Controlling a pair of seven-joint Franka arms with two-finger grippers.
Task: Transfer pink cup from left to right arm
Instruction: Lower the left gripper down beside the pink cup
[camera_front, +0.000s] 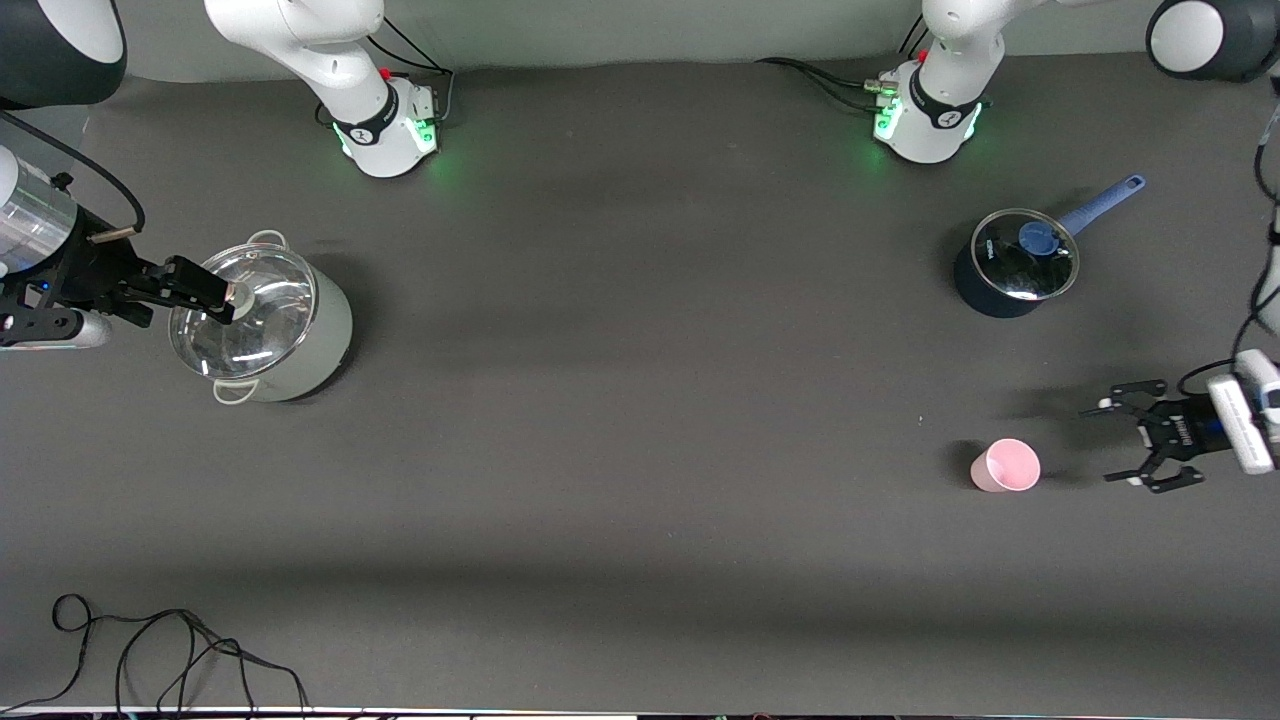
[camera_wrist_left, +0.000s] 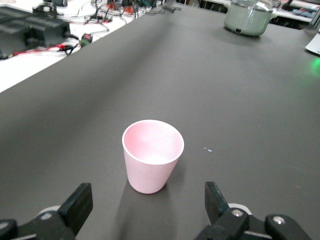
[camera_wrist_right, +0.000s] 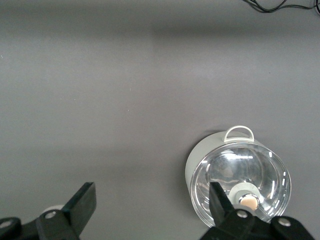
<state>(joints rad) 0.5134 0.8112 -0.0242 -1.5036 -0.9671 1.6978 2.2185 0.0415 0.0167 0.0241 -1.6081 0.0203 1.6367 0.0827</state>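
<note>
My left gripper grabs the pink cup by its lower side (camera_front: 994, 479) next, so that the pink cup's rim (camera_front: 1015, 444) stays free for the right arm to take.
The pink cup (camera_front: 1005, 465) stands upright and empty on the dark table, toward the left arm's end, nearer to the front camera than the blue saucepan. My left gripper (camera_front: 1110, 443) is open and low beside the cup, apart from it. In the left wrist view the cup (camera_wrist_left: 152, 155) stands a short way ahead of the open left gripper (camera_wrist_left: 147, 205), not between the fingers. My right gripper (camera_front: 205, 285) is open and empty over the rim of the pale green pot (camera_front: 265, 320). In the right wrist view the right gripper (camera_wrist_right: 150, 202) has one finger over the pot's glass lid (camera_wrist_right: 240, 182).
A blue saucepan (camera_front: 1018, 262) with a glass lid and a long handle stands near the left arm's base. The green pot also shows in the left wrist view (camera_wrist_left: 248, 17). A loose black cable (camera_front: 150, 640) lies at the table's front corner at the right arm's end.
</note>
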